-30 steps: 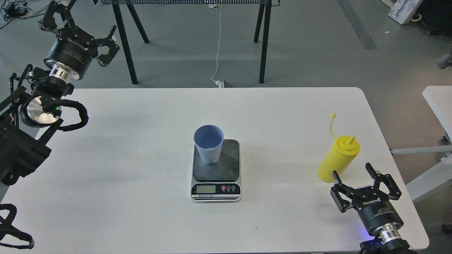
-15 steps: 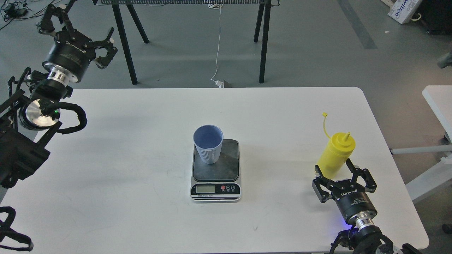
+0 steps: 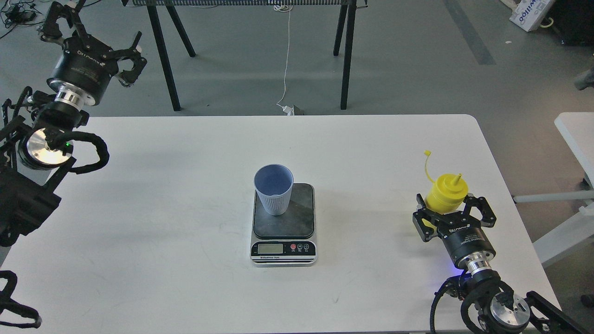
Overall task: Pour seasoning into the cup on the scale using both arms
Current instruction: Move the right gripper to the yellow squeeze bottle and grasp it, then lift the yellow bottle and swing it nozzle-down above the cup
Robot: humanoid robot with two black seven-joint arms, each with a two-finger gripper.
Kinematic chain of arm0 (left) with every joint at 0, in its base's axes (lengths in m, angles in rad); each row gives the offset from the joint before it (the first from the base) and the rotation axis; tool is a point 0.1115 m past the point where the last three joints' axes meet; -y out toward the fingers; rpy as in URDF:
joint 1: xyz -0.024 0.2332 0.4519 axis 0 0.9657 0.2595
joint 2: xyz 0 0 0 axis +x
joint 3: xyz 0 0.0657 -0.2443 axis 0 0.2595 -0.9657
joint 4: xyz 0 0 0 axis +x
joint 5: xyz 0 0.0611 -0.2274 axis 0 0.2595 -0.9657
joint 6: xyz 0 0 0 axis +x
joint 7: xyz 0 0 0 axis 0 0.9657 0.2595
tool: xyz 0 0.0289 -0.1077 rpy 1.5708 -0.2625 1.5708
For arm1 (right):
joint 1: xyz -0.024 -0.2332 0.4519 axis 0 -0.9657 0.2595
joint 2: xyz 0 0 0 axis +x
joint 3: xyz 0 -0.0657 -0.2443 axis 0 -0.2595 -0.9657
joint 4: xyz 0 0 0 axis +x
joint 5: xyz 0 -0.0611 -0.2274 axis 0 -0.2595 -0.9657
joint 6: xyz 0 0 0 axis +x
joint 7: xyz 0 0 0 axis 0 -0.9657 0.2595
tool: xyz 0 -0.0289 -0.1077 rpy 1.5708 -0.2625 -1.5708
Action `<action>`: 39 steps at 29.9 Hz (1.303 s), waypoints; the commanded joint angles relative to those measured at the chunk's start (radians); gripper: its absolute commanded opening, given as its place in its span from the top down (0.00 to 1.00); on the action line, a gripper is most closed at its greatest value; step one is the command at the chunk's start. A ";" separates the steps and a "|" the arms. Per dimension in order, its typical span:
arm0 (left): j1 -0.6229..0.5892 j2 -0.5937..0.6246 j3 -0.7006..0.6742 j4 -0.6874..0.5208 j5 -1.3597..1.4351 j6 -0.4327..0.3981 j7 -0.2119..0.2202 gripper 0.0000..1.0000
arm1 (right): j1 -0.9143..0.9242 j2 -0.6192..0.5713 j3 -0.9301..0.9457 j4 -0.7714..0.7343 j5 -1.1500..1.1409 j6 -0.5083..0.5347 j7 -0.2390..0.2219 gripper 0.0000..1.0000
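Observation:
My right gripper grabs the yellow bottle by its body [image 3: 442, 200] next, to pour seasoning into the cup [image 3: 274, 195].
The yellow seasoning bottle [image 3: 446, 191] stands upright at the table's right side, nozzle up, its tethered cap hanging open to the left. My right gripper [image 3: 452, 205] is open, with one finger on each side of the bottle's lower body, hiding that part. The light blue-grey ribbed cup [image 3: 274, 195] stands upright on the back left of the scale [image 3: 297, 221] at the table's middle. My left gripper [image 3: 92, 27] is open and empty, held high beyond the table's far left corner.
The white table [image 3: 185, 195] has a rounded far right corner. Black trestle legs [image 3: 345, 55] stand on the floor behind it. A second white table edge [image 3: 575, 139] is at the right. A white cable [image 3: 285, 69] runs down the floor.
My right gripper has moved forward and left, so its open fingers now sit on both sides of the bottle. The bottle shifted slightly left and stands straighter. My left gripper drifted up and left.

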 commanded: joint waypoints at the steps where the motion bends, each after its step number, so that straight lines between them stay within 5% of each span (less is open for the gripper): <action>1: -0.001 0.005 0.000 0.000 0.000 0.000 0.000 0.00 | 0.020 0.002 0.000 -0.004 0.000 0.000 0.000 0.08; 5: -0.001 0.005 -0.005 0.000 0.000 0.002 0.000 0.00 | 0.025 0.003 0.000 -0.006 0.000 0.000 0.003 0.13; 13: -0.003 0.005 -0.022 0.000 0.000 0.002 0.001 0.00 | 0.025 -0.001 0.000 -0.007 -0.001 0.000 0.000 0.55; 22: -0.003 0.013 -0.023 -0.002 0.000 0.002 0.000 0.00 | 0.121 -0.026 -0.012 0.008 -0.055 0.000 -0.003 0.62; 32: -0.003 0.050 -0.029 -0.017 0.000 0.000 -0.002 0.00 | 0.549 -0.303 -0.317 0.092 -0.314 -0.062 -0.006 0.62; 39: -0.003 0.051 -0.031 -0.017 0.000 0.003 -0.008 0.00 | 0.882 -0.269 -0.613 0.000 -0.558 -0.217 -0.095 0.63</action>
